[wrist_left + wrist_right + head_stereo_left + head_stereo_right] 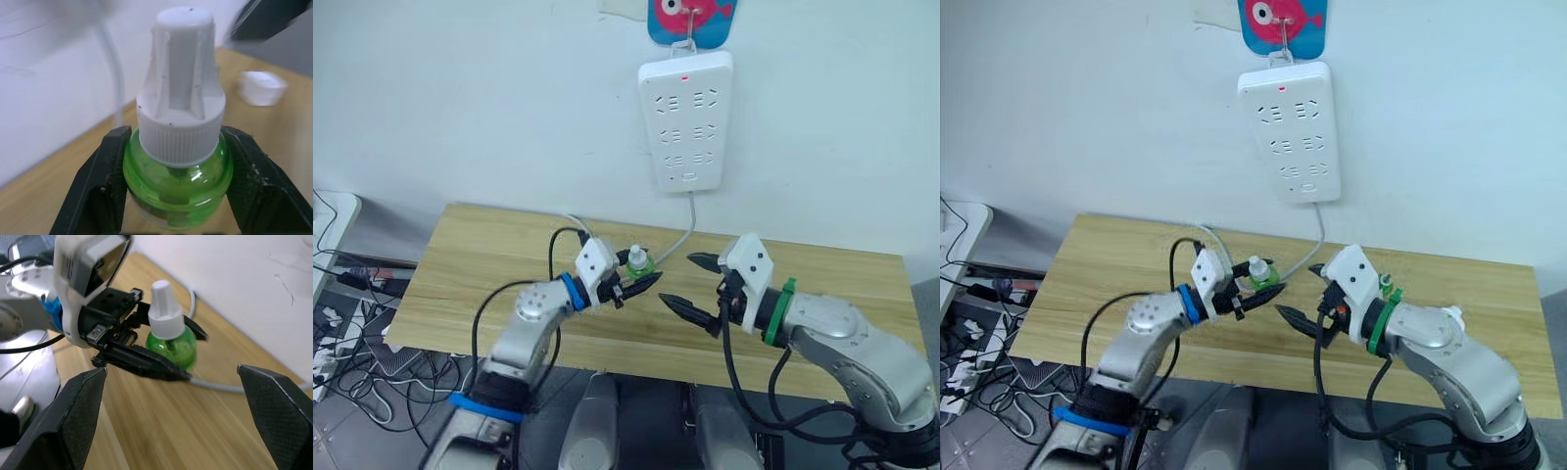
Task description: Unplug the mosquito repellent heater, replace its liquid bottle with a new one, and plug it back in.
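Note:
The right gripper will next grab the new liquid bottle by its white cap (165, 313) to open it, while the bottle's green body (177, 348) stays held.
A green liquid bottle (177, 182) with a white ribbed cap stands upright between my left gripper's (644, 278) black fingers (100, 186), which are shut on its body just above the wooden table (480, 257). My right gripper (677, 280) hovers a short way to the bottle's right with its fingers spread wide and nothing between them. In the right wrist view the bottle (171, 343) sits in the left gripper straight ahead. A small white rounded piece (262, 88), seemingly the mosquito repellent heater, lies on the table beyond the bottle, mostly hidden behind my right forearm in the eye views.
A long white power strip (686, 119) hangs on the wall under a fish-shaped hook (690, 18), red light on, sockets empty. Its grey cable (683, 235) drops onto the table behind the grippers. Tangled cables (342, 318) lie on the floor at the left.

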You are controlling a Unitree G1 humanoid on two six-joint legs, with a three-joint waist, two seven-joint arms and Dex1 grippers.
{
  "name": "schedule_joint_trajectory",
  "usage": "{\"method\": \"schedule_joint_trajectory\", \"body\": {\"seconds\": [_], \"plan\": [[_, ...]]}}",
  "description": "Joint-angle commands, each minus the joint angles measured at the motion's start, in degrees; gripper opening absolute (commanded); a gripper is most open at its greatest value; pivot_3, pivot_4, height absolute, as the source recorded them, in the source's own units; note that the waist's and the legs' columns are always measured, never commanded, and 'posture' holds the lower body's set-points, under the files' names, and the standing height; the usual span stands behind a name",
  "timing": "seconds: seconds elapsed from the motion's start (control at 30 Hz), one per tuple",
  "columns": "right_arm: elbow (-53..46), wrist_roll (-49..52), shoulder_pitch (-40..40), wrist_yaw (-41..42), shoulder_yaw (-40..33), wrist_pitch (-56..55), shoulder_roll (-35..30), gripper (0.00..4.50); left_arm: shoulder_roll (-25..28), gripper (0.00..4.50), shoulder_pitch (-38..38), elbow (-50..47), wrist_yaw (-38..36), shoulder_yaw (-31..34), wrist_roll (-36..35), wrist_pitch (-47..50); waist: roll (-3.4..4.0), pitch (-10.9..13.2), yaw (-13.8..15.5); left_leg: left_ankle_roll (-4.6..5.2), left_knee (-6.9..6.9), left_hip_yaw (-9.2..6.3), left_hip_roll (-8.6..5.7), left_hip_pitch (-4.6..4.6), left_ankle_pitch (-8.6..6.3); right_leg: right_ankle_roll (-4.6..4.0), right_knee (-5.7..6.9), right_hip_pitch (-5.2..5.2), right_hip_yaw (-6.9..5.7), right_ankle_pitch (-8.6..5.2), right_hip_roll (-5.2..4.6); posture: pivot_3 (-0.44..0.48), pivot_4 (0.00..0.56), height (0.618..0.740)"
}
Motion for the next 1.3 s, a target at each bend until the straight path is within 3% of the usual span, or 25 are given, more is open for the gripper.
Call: {"method": "schedule_joint_trajectory", "body": {"seconds": [0.03,0.27,0.53,0.63,0.87,0.9,0.97,1.07,1.2,1.3], "plan": [[-1.0,-3.3,-0.4,-5.1,2.9,-1.9,4.3,4.5,-0.6,2.29,-5.3,1.3,-6.4,-2.5,-1.2,2.2,0.03,-0.3,-0.1,-0.01,0.02,-0.01,-0.02,-0.05,0.01,-0.01,-0.01,-0.02,-0.02,0.0,-0.01,0.24,0.27,0.74],[0.0,-7.3,0.5,-10.9,2.7,-3.0,10.3,4.5,-3.2,2.29,-9.3,5.8,-10.5,-3.2,0.8,-1.2,-0.24,-0.9,-0.4,-0.03,0.06,-0.03,-0.1,-0.23,0.01,-0.02,-0.05,-0.17,-0.09,0.02,-0.15,0.199,0.249,0.74],[0.1,-10.8,0.7,-12.1,4.3,-3.9,11.0,4.5,-3.7,2.29,-9.9,7.2,-12.5,-2.7,2.1,-3.2,-0.22,-1.4,-0.5,-0.06,0.1,-0.09,-0.04,-0.23,0.04,-0.12,-0.01,-0.17,-0.24,0.08,-0.14,0.196,0.239,0.74],[0.4,-12.1,0.9,-11.6,4.9,-4.6,10.5,3.87,-3.8,2.29,-9.7,7.1,-12.7,-2.4,2.2,-3.2,-0.22,-1.5,-0.5,-0.06,0.11,-0.11,-0.04,-0.24,0.03,-0.13,-0.01,-0.17,-0.28,0.08,-0.14,0.2,0.243,0.74],[-0.3,-11.7,1.8,-9.5,5.1,-5.5,10.4,1.32,-2.9,2.29,-8.5,7.3,-13.5,-3.1,3.7,-4.8,-0.21,-1.7,-0.5,-0.05,0.15,-0.12,-0.04,-0.23,0.03,-0.14,0.04,-0.16,-0.3,0.09,-0.15,0.204,0.247,0.74],[-0.5,-11.4,1.9,-8.8,5.2,-5.6,10.2,1.09,-3.0,2.29,-8.6,7.2,-13.7,-3.1,3.6,-4.8,-0.22,-1.7,-0.5,-0.05,0.15,-0.12,-0.05,-0.23,0.03,-0.14,0.04,-0.16,-0.31,0.09,-0.15,0.205,0.248,0.74],[-0.8,-10.9,1.9,-7.1,5.1,-5.8,9.5,1.1,-3.1,2.29,-8.7,7.2,-14.3,-3.0,3.5,-4.9,-0.2,-1.8,-0.5,-0.05,0.16,-0.14,-0.04,-0.24,0.03,-0.14,0.04,-0.16,-0.33,0.09,-0.15,0.205,0.249,0.74],[0.5,-6.2,0.2,1.9,2.3,-7.5,5.5,1.1,-2.3,2.29,-8.8,7.3,-18.7,-3.9,3.1,-7.1,-0.19,-1.8,-0.5,-0.04,0.19,-0.15,-0.05,-0.23,0.03,-0.16,0.06,-0.12,-0.35,0.1,-0.15,0.201,0.262,0.74],[8.4,-2.8,-3.5,28.0,2.5,-18.6,-8.0,1.1,-1.2,2.29,-7.7,6.4,-29.7,-4.8,-0.3,-12.3,-0.16,-1.9,-0.5,0.01,0.24,-0.15,-0.07,-0.16,0.04,-0.2,0.02,0.01,-0.41,0.14,-0.14,0.212,0.257,0.74],[16.4,-3.3,-6.7,41.2,3.9,-28.0,-12.3,1.1,-0.6,2.29,-7.8,6.5,-35.0,-5.7,-1.7,-13.1,-0.17,-1.9,-0.5,0.04,0.24,-0.27,-0.05,-0.14,0.04,-0.21,0.03,0.07,-0.57,0.15,-0.12,0.227,0.251,0.74]]}}
